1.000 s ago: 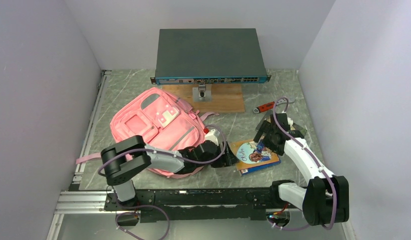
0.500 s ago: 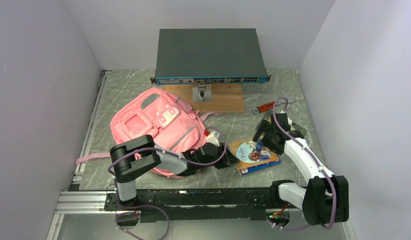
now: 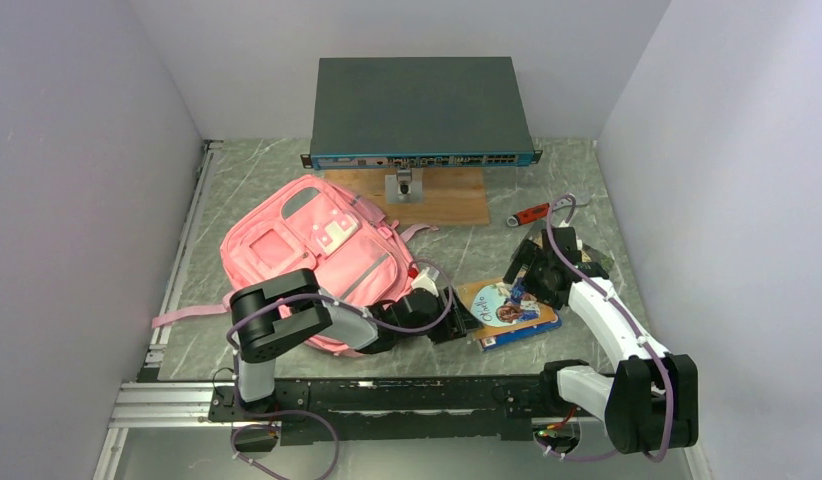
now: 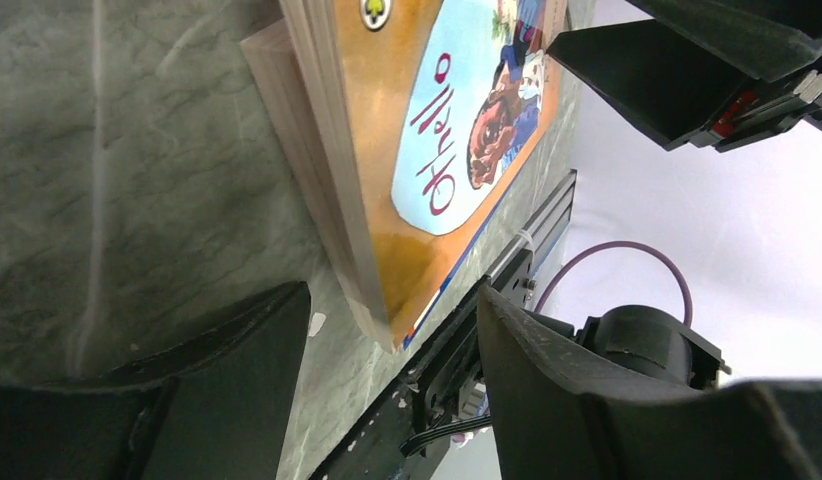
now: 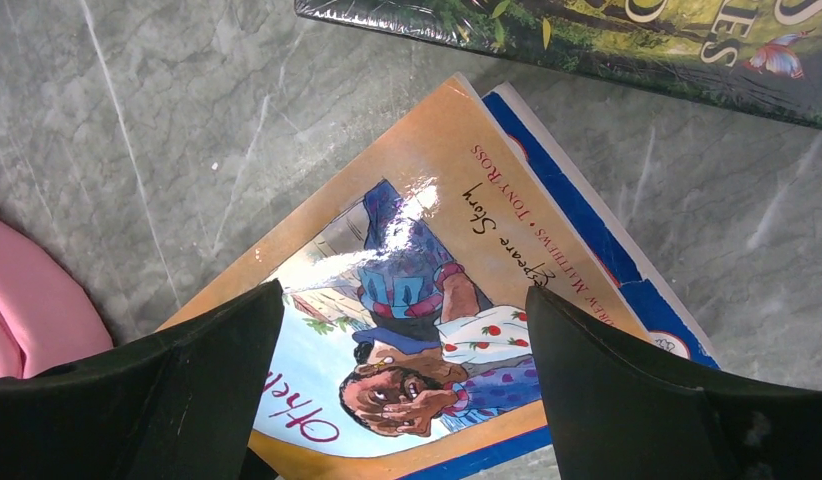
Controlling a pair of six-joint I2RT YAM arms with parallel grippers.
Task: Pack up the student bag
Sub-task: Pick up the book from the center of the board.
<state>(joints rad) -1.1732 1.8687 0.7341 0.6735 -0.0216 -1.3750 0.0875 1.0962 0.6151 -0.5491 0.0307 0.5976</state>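
My left gripper should close now, and it would hold the orange book, because the book has its near corner between both fingers.
The pink student bag lies flat at centre-left; its edge shows in the right wrist view. An orange picture book lies on a blue book to the bag's right. My left gripper is open, low on the table at the orange book's near-left corner. In the left wrist view that corner sits between the fingers without touching them. My right gripper is open and hovers over the orange book's cover, holding nothing.
A dark network switch stands at the back on a wooden board. A red-handled tool lies at the back right. A dark green wrapped book lies just beyond the stacked books. A metal rail runs along the near edge.
My left arm's elbow has shifted right, but its gripper has barely moved, staying beside the orange book's corner. My right gripper has barely moved.
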